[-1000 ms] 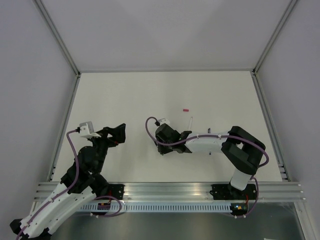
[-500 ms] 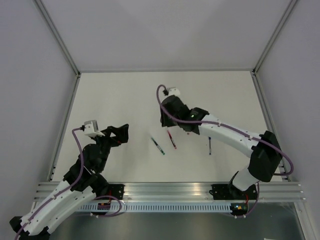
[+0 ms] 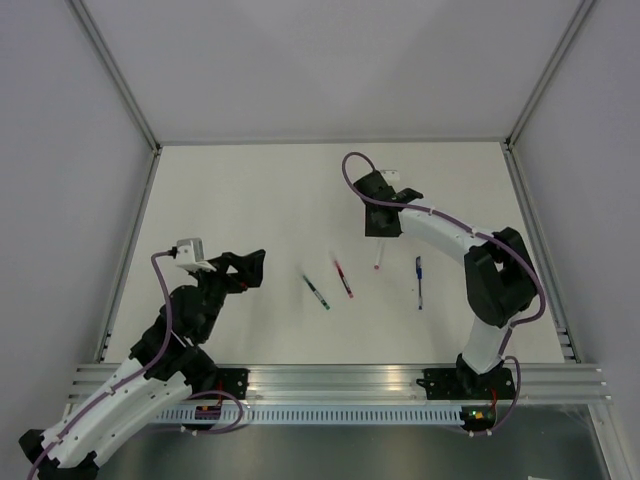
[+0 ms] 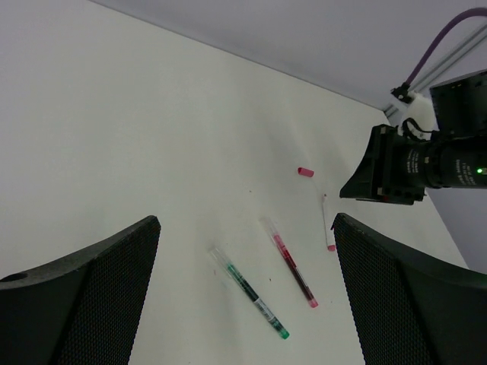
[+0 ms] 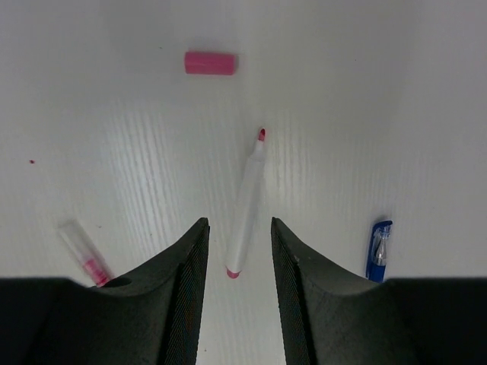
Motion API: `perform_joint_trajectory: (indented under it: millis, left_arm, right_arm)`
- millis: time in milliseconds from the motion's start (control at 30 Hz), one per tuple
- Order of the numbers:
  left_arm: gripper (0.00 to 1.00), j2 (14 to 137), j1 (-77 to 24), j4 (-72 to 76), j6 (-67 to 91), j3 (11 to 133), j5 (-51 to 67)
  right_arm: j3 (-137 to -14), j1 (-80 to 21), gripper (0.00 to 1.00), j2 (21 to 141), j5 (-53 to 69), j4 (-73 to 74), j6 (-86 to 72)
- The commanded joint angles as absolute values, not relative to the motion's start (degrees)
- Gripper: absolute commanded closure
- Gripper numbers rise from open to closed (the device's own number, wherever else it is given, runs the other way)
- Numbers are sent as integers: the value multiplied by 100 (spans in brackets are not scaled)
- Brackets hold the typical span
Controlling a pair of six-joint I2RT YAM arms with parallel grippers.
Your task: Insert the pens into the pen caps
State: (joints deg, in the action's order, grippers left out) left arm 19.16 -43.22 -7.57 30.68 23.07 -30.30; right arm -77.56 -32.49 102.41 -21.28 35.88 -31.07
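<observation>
I will grab the whitish pen [image 5: 246, 207] across its body with my right gripper and leave the pen's red tip and rear end free. I will then hand the pen to my left gripper so it can be capped.
Four pens lie on the white table: a green-ended pen [image 3: 316, 291], a red pen [image 3: 343, 279], a whitish pen with a red end [image 3: 379, 255] and a dark blue pen [image 3: 418, 281]. A red pen cap [image 5: 210, 62] lies just beyond the whitish pen [image 5: 246, 205]; in the top view my right gripper hides it. My right gripper [image 5: 237, 228] is open and empty, hovering over the whitish pen's rear end. My left gripper [image 4: 247, 220] is open and empty, off to the left, facing the green-ended pen [image 4: 249, 283], the red pen [image 4: 291, 262] and the cap [image 4: 305, 172].
The right arm [image 3: 445, 232] stretches over the table's right half, above the blue pen [image 5: 378, 250]. The table's back edge [image 3: 330, 144] and grey walls lie beyond the cap. The left arm [image 3: 190, 305] stays at the near left.
My right arm has swung from the table's middle out towards the back, uncovering the pens, and now hangs over the whitish pen. My left gripper has drifted slightly to the right.
</observation>
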Motion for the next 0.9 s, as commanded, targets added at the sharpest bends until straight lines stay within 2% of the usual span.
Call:
perform_joint_trajectory:
  millis: [0, 600, 700, 867]
  left_arm:
    - [0, 1819, -4333, -475, 2918, 2250, -2848]
    - [0, 1933, -4333, -396, 2927, 2232, -2795]
    - [2, 1986, -4333, -256, 2883, 2180, -2681]
    - [4, 2381, -4333, -35, 2856, 2188, -2101]
  right_arm:
    - [-7621, -3129, 55, 10406, -2153, 3666, -3094]
    - [-6838, -2953, 59, 11118, -1617, 2751, -3226]
    - [-6715, -2953, 64, 11109, -1512, 2620, -3217]
    - [-6680, -2953, 83, 11215, -1380, 2575, -3138]
